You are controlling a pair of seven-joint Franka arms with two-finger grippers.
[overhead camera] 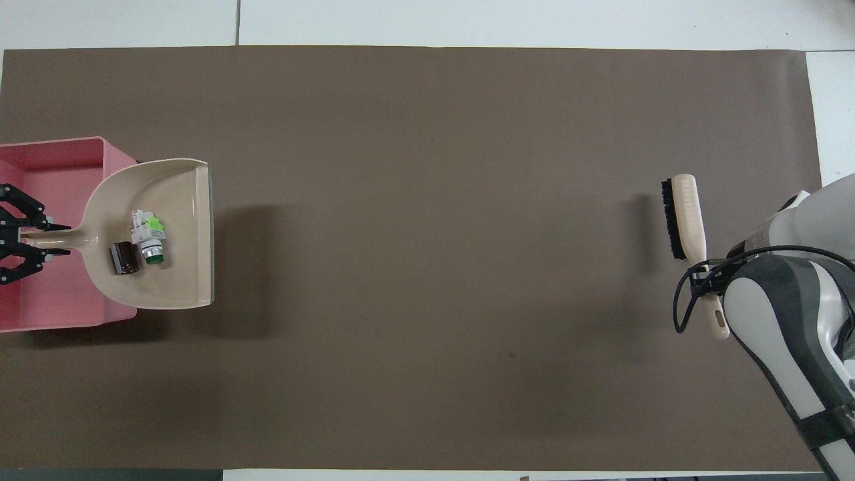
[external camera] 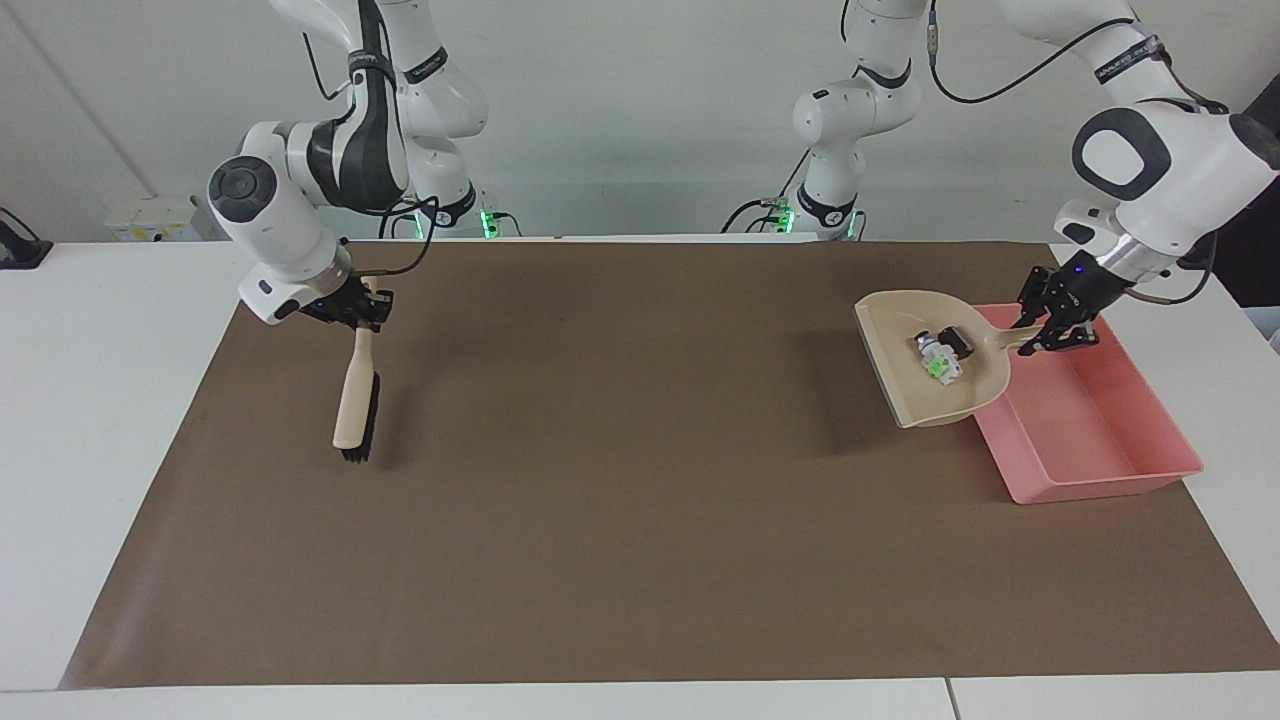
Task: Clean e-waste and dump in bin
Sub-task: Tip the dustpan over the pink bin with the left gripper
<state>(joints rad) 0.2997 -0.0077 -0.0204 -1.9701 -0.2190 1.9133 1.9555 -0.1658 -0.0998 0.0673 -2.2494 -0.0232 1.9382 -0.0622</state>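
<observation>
The brush's bristles hang above the brown mat with their shadow standing apart, so it's too early for my right gripper to let go of the brush. It should first lower the brush about 5 cm and move it about 7 cm across, toward the mat's right edge.
My left gripper (external camera: 1052, 322) is shut on the handle of a beige dustpan (external camera: 900, 372) and holds it raised, partly over the edge of the pink bin (external camera: 1100, 487). In the pan lie the e-waste bits: a white one with a green patch (external camera: 935, 360) and a dark stubby cylinder (external camera: 956, 340). The overhead view shows the left gripper (overhead camera: 30, 234), dustpan (overhead camera: 180, 260), white bit (overhead camera: 148, 234), cylinder (overhead camera: 123, 258) and bin (overhead camera: 60, 180). My right gripper (external camera: 357, 306) is shut on a beige brush (external camera: 354, 400), bristle end low over the mat.
A brown mat (external camera: 640, 520) covers most of the white table (external camera: 110, 400). The bin sits at the left arm's end, partly off the mat's edge. The brush (overhead camera: 687, 214) and right gripper (overhead camera: 707, 275) are at the right arm's end.
</observation>
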